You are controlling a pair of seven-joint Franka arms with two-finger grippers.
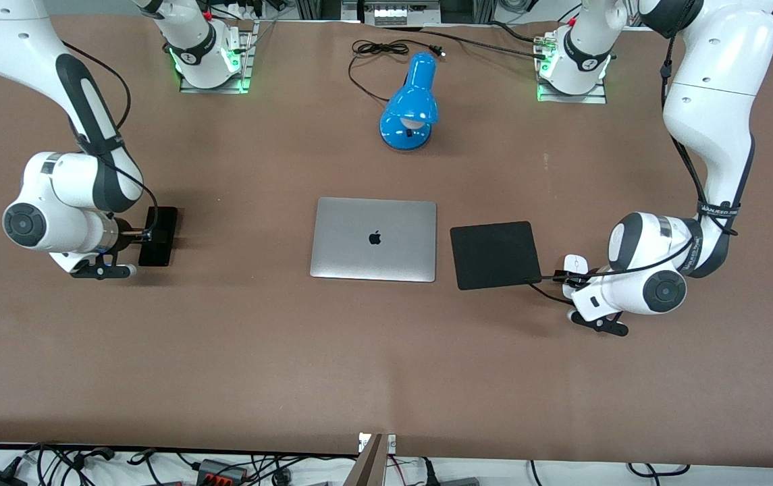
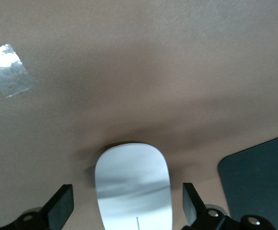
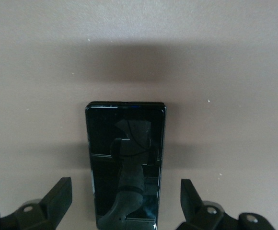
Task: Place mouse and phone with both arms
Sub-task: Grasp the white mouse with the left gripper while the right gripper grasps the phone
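Note:
My fingertips stand on either side of the white mouse in the left wrist view, so it is now time for my left gripper to close on the mouse.
The white mouse [image 1: 576, 264] lies on the brown table beside the black mouse pad, toward the left arm's end. My left gripper [image 1: 571, 277] is low over it and open. In the left wrist view the mouse [image 2: 132, 184] sits between the two fingers [image 2: 61, 206] with a gap on each side. The black phone [image 1: 158, 235] lies flat toward the right arm's end. My right gripper [image 1: 146, 234] is low over it and open. In the right wrist view the phone [image 3: 125, 158] lies between the fingers [image 3: 57, 199], untouched.
A closed silver laptop [image 1: 373, 238] lies mid-table, with the square black mouse pad [image 1: 495, 254] beside it, also seen in the left wrist view [image 2: 261, 184]. A blue desk lamp [image 1: 410, 102] and its cord [image 1: 372, 50] are near the arm bases. A clear tape patch [image 2: 8, 69] is on the table.

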